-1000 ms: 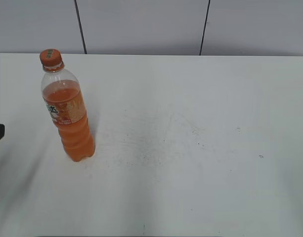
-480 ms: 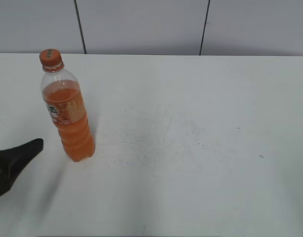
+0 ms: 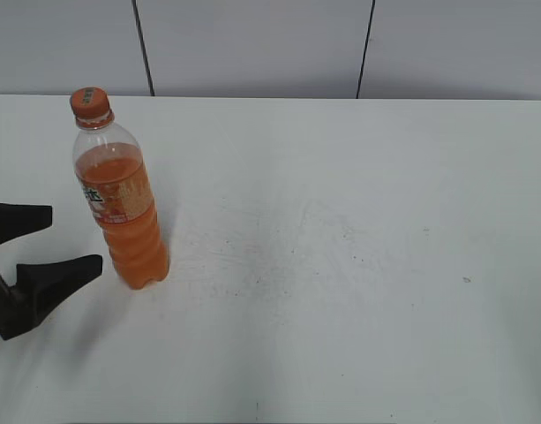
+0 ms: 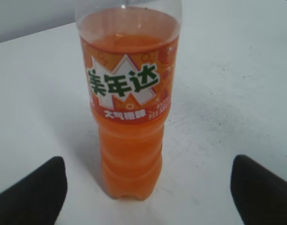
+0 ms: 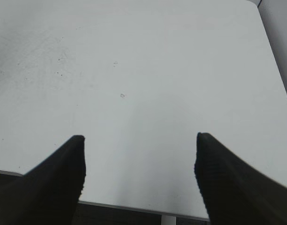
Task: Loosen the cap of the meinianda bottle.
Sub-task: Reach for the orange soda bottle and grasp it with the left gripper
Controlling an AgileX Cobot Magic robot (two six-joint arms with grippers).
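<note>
I will next grab the meinianda bottle (image 3: 122, 203) by its lower body (image 3: 138, 247) with my left gripper, so the bottle stays steady for loosening the cap.
The meinianda bottle (image 3: 122, 203) stands upright at the left of the white table, full of orange drink, with its orange cap (image 3: 90, 102) on top. My left gripper (image 3: 74, 238) is open just left of the bottle's lower body, fingers pointing at it without touching. In the left wrist view the bottle (image 4: 130, 103) stands ahead between the two spread black fingertips (image 4: 38, 192), and the left gripper (image 4: 148, 187) holds nothing; the cap is out of that view. My right gripper (image 5: 139, 154) is open and empty over the table's near right edge; it does not show in the exterior view.
The white table (image 3: 358, 265) carries faint scuffs and small dark specks. A grey panelled wall (image 3: 252, 44) runs behind it. The table's front edge (image 5: 134, 206) shows in the right wrist view.
My left gripper has come in from the left edge toward the bottle, and both open fingers now show. The bottle has not moved.
</note>
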